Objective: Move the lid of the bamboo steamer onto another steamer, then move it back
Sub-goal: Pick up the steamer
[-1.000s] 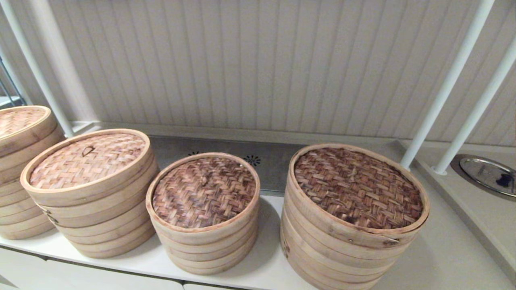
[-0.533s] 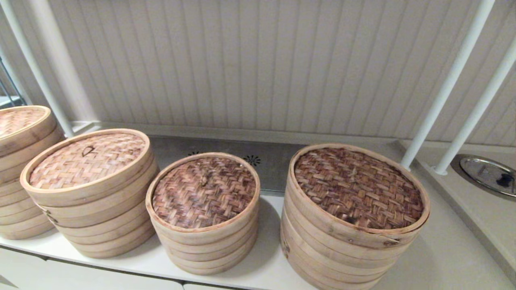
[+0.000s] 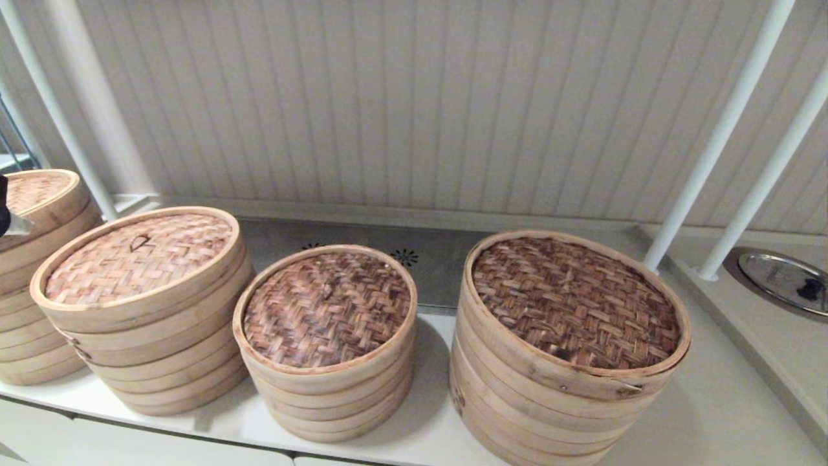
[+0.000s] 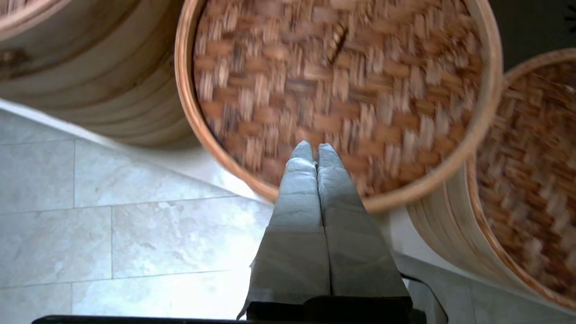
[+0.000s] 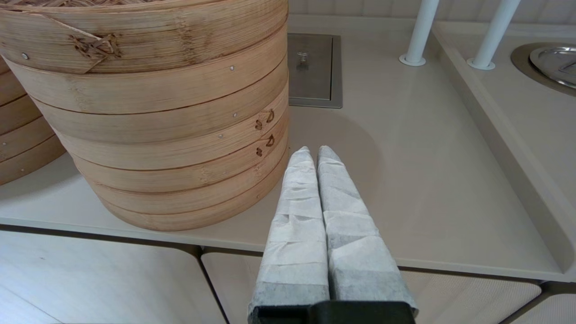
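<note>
The bamboo steamer lid should go onto another steamer [image 3: 327, 307], so my left gripper should next take hold of the lid by its small loop handle [image 3: 140, 243].
The bamboo steamer lid [image 3: 139, 259], light tan weave with a small dark loop handle, sits on the second stack from the left. In the left wrist view the lid [image 4: 337, 81] takes up the upper middle, and my left gripper [image 4: 316, 150] hangs shut and empty just above its near rim. Only the tip of that gripper [image 3: 16, 224] shows in the head view, at the far left edge. The smallest steamer [image 3: 326, 310], with a dark mottled top, stands right of the lid's stack. My right gripper [image 5: 313, 153] is shut and empty, low by the counter's front edge.
A wide, tall dark-weave steamer [image 3: 572, 304] stands at the right, close beside the right gripper [image 5: 157, 112]. Another stack [image 3: 32, 194] sits at the far left. White posts [image 3: 711, 142] and a metal lid [image 3: 783, 278] in a recess are at the back right.
The left gripper's tip has come into the head view at the far left edge. The steamers have not moved.
</note>
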Robot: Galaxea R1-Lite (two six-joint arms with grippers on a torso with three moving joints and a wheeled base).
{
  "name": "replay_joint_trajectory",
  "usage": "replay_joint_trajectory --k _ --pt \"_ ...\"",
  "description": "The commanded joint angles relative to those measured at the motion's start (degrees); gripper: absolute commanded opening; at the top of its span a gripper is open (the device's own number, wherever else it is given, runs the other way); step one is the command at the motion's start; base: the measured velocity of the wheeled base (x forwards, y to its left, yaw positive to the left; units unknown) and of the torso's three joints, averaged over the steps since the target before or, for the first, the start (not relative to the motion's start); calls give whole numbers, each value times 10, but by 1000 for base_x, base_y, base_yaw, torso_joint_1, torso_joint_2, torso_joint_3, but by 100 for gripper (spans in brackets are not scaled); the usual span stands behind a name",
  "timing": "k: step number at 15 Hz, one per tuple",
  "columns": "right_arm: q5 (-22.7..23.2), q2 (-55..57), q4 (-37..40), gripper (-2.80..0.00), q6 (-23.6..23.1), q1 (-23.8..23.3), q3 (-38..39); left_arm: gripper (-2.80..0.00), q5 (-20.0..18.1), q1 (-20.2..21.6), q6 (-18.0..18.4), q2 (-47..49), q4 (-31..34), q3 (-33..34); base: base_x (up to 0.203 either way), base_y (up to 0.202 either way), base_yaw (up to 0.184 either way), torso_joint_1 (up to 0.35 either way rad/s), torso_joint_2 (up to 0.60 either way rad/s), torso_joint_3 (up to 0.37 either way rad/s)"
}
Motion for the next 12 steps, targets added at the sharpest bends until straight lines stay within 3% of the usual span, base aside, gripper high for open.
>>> replay_joint_trajectory --k 1,5,6,7,10,12 --pt "0 1 0 -280 0 0 0 -280 -2 6 7 90 5 -52 0 0 0 0 0 0" --pt "0 0 0 -280 0 0 0 -280 -5 9 49 173 12 -121 0 0 0 0 0 0" --pt "0 0 0 -280 0 0 0 0 -7 8 60 176 12 -116 0 0 0 0 0 0" --pt "0 0 0 -280 0 0 0 0 -8 8 61 176 12 -115 0 0 0 0 0 0" --pt "0 0 0 -280 -1 0 0 0 -67 5 89 195 9 -115 0 0 0 0 0 0" --pt "0 0 0 -280 0 0 0 0 -75 -9 99 213 5 -117 0 0 0 0 0 0"
